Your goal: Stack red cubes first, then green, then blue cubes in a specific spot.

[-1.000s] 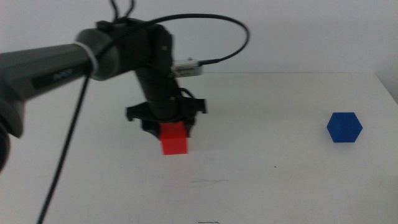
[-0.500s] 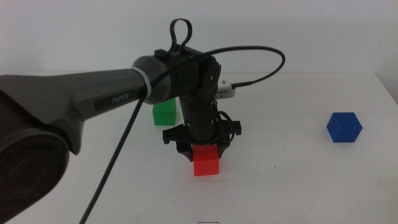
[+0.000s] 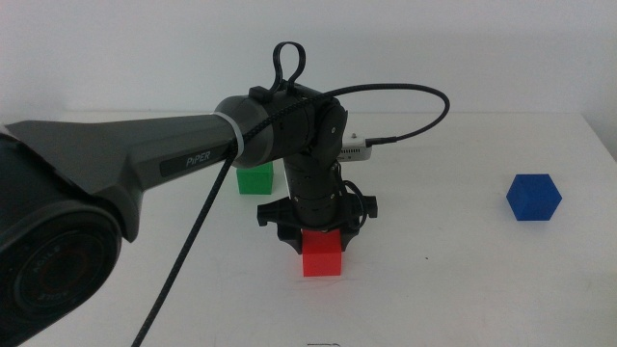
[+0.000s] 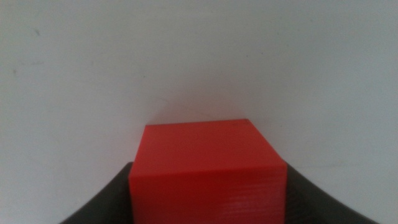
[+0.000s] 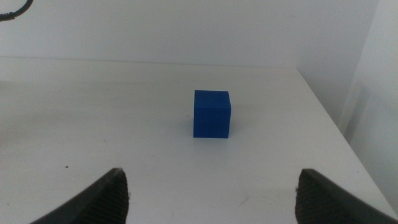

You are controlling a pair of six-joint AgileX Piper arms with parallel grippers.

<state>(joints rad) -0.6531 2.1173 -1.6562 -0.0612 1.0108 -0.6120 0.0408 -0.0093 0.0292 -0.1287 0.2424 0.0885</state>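
Observation:
The red cube's lower edge meets the white tabletop, so it is time for my left gripper to open now.
My left gripper [image 3: 321, 239] is shut on the red cube [image 3: 321, 253] and holds it at or just above the white tabletop [image 3: 434, 289] near the middle. In the left wrist view the red cube [image 4: 207, 167] sits between the two dark jaws. The green cube [image 3: 254, 179] stands behind and to the left of it, partly hidden by the arm. The blue cube [image 3: 533, 197] stands alone at the right. My right gripper [image 5: 214, 186] is open and empty, out of the middle view, and the blue cube [image 5: 211, 113] stands some way in front of it.
The left arm and its black cable [image 3: 405, 106] reach across the left and middle of the table. The table's right edge [image 3: 603, 135] lies just beyond the blue cube.
My left gripper has carried the red cube to the right and toward the table's front. The green cube, hidden by the arm before, now shows behind it.

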